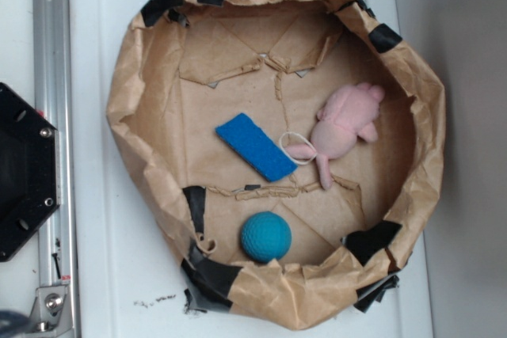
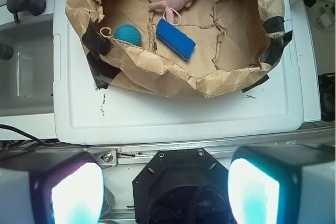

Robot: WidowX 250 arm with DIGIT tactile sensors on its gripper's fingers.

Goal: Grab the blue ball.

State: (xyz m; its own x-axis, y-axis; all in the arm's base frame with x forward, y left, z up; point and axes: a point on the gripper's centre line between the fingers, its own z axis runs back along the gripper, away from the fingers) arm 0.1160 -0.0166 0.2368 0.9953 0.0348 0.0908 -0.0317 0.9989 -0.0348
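My gripper is going to grab the ball by its round textured sides next, so that it can lift the blue ball [image 1: 266, 237] out of the brown paper basin.
The blue ball [image 1: 266, 237] is a small teal textured ball lying inside the brown paper basin [image 1: 142, 77], near its front wall. In the wrist view the ball [image 2: 128, 34] sits at the basin's left side, far ahead of me. My gripper [image 2: 165, 192] is open and empty, its two pale fingers [image 2: 76, 195] spread wide at the bottom of the wrist view, above the black robot base [image 2: 181, 182]. The gripper does not show in the exterior view.
A flat blue sponge [image 1: 256, 146] and a pink plush toy [image 1: 342, 128] lie in the basin's middle. The basin stands on a white lid [image 2: 173, 114], patched with black tape [image 1: 210, 271]. A metal rail [image 1: 49, 116] and the black base [image 1: 20, 172] are at left.
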